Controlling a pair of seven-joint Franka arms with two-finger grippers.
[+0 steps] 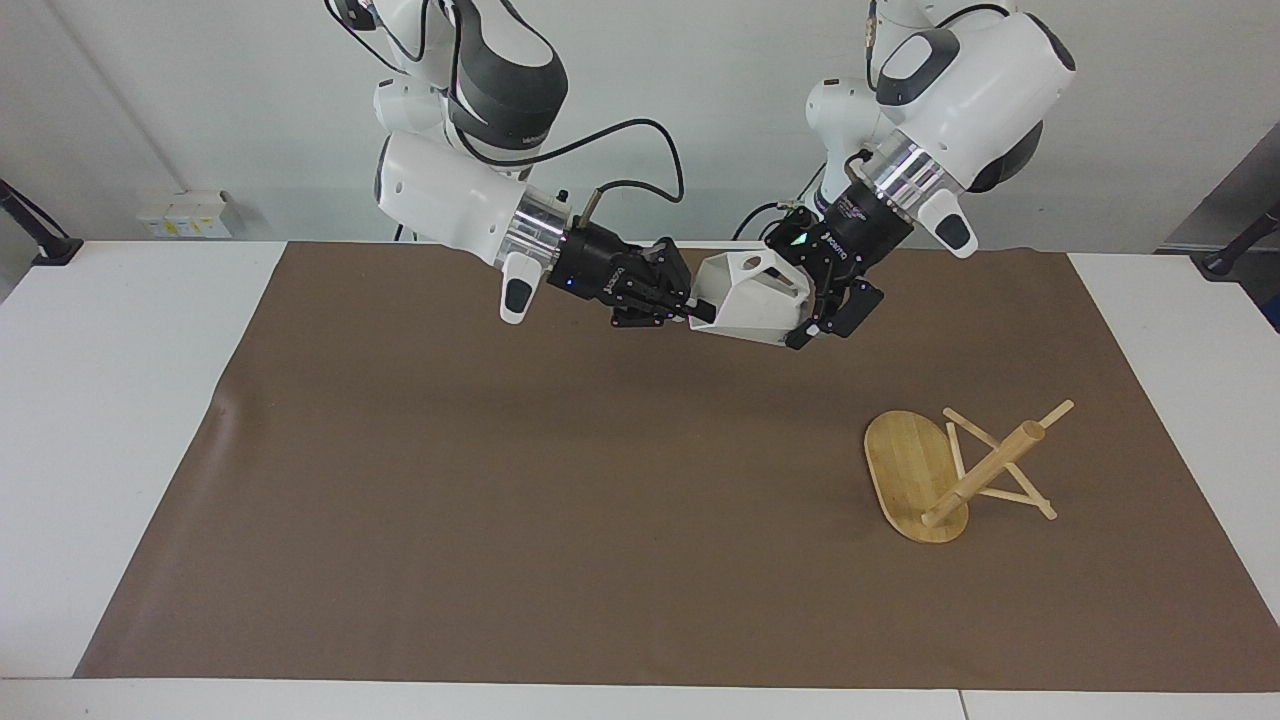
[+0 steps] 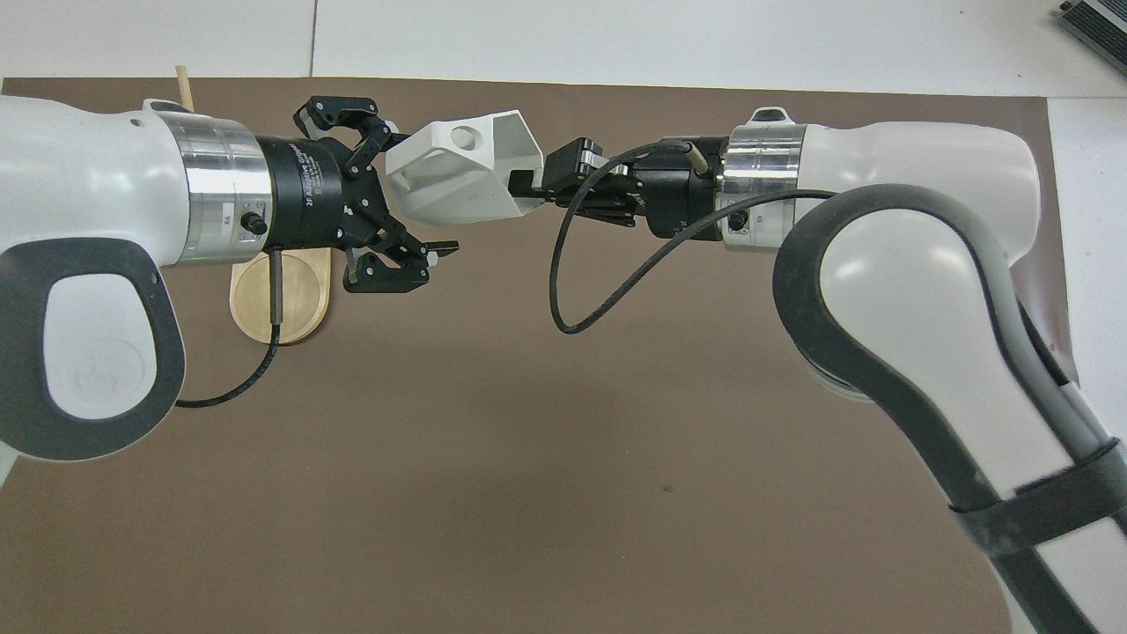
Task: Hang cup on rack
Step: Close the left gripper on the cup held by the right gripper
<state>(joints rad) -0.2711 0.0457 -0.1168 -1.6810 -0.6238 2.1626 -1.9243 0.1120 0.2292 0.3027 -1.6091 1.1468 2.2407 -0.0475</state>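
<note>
My left gripper closes on the handle end of the white cup (image 2: 404,178) next, since its fingers reach past that end on either side.
The white faceted cup (image 1: 755,300) is held on its side in the air over the brown mat. It also shows in the overhead view (image 2: 458,176). My right gripper (image 1: 700,310) is shut on the cup's rim, as the overhead view (image 2: 526,187) also shows. My left gripper (image 1: 805,298) is open, with one finger on each side of the cup's handle end; it also shows in the overhead view (image 2: 421,192). The bamboo rack (image 1: 905,465) is on the mat toward the left arm's end. From overhead the left arm covers most of it, leaving part of the base (image 2: 295,304) in view.
A brown mat (image 1: 500,480) covers most of the white table. The rack's post (image 1: 985,472) stands upright, and its thin pegs point in different directions. A black cable (image 2: 572,264) loops from the right wrist.
</note>
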